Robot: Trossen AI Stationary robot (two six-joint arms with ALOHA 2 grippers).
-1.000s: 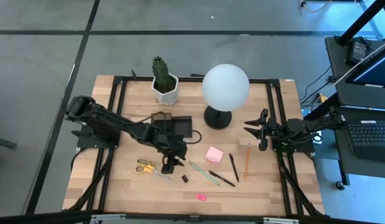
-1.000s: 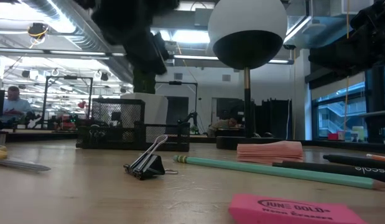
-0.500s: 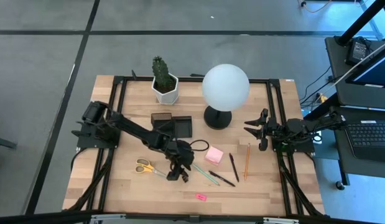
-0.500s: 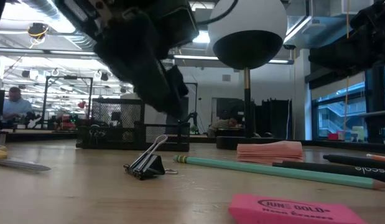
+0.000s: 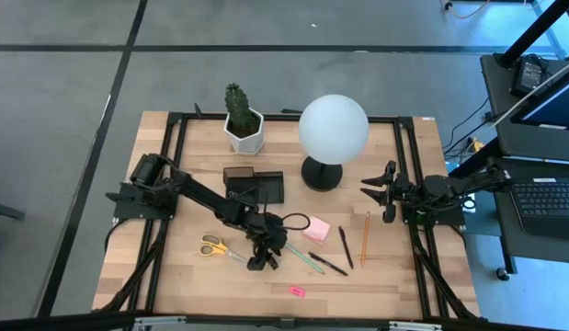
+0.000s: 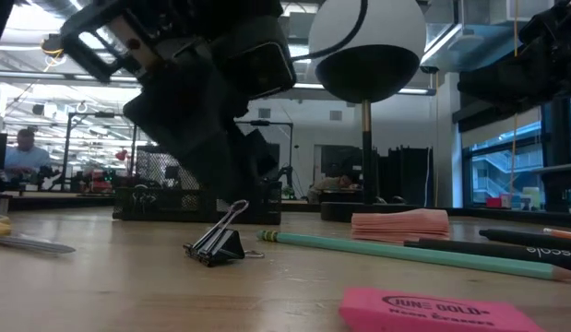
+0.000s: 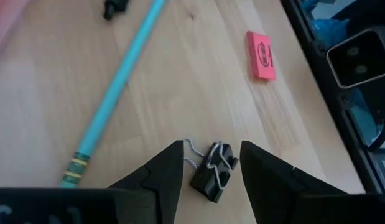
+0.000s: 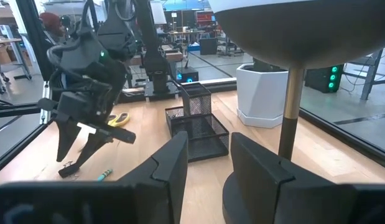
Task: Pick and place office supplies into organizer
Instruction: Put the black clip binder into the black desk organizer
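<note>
My left gripper will grab the binder clip by its black body (image 7: pixel 208 185) next. Then it can tidy the supplies into the organizer.
A small black binder clip (image 7: pixel 214 173) lies on the wooden table (image 5: pixel 174 276), its wire handles up (image 6: pixel 231 218). My left gripper (image 7: pixel 212 163) is open, slanting down over it, with one finger on each side of the clip and a small gap to each. In the high view the left gripper (image 5: pixel 263 259) is near the table's front middle. The black mesh organizer (image 5: pixel 255 184) stands behind it. Around lie yellow-handled scissors (image 5: pixel 215 246), a green pencil (image 5: pixel 302 257), a pink sticky-note pad (image 5: pixel 316 228), a pink eraser (image 5: pixel 297 291), black pens (image 5: pixel 328 264) and an orange pencil (image 5: pixel 365 237). My right gripper (image 5: pixel 369 190) waits open at the right edge.
A white globe lamp (image 5: pixel 333 129) on a black foot stands at the back middle. Left of it is a cactus in a white hexagonal pot (image 5: pixel 241 118). Black frame rails run along the table's left and right sides. Bare wood lies at the front left.
My left gripper has come down and toward the table's near edge, from beside the organizer to the binder clip, tipping more steeply downward. Its fingers now stand around the clip. The clip and the other supplies have stayed where they were.
</note>
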